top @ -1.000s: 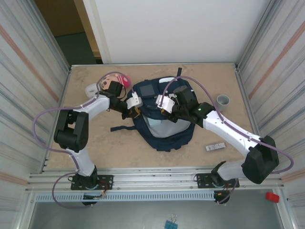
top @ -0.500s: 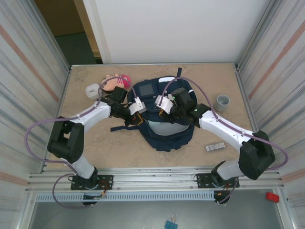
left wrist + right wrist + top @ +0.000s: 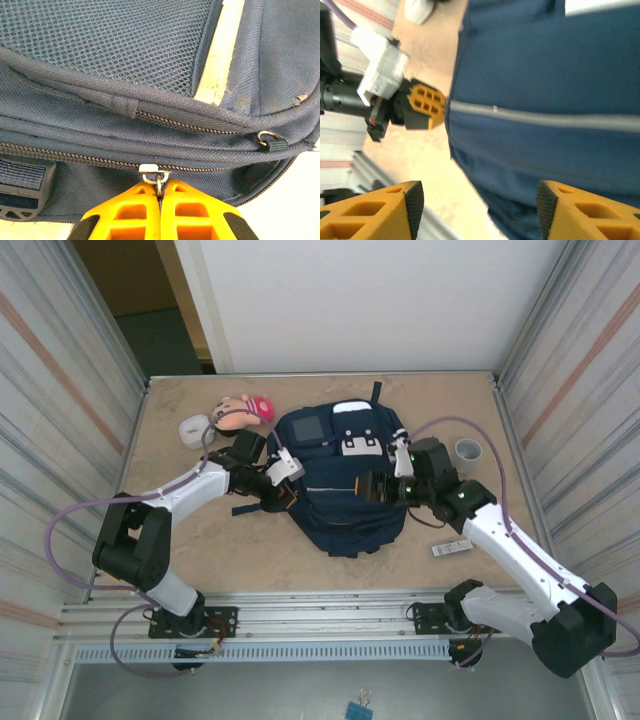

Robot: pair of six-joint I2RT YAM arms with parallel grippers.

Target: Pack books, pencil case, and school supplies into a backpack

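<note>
The robot's left gripper has to hold on to the zipper pull for now and should draw it about 6 cm back toward its own base before letting go. Some zipper track is left beyond the pull, so the pull would stop short if the gripper opened now.
The navy backpack (image 3: 340, 502) lies flat mid-table, its top flap down. My left gripper (image 3: 291, 496) is at its left edge, shut on the metal zipper pull (image 3: 159, 176); the left wrist view has the yellow fingers (image 3: 125, 210) pressed together around the pull's ring, against the backpack (image 3: 125, 50). My right gripper (image 3: 372, 487) hovers open over the bag's right half, with its pads (image 3: 414, 205) wide apart above the backpack (image 3: 545, 90) and nothing between them. A slim white-and-black bar (image 3: 452, 548) of the school supplies lies to the right. A pink-and-peach pouch (image 3: 246, 410), seemingly the pencil case, lies back left. The books are out of view.
A white rounded box (image 3: 192, 427) sits beside the pouch at back left. A grey cup (image 3: 468, 451) stands right of the bag, close to my right forearm. Dark straps (image 3: 250, 509) trail off the bag's left side. Striped walls and a white panel enclose the table.
My right gripper has opened, let go of the bag's flap and drawn back to the right. The pale opening has closed over. My left gripper slid nearer along the left edge with the pull.
</note>
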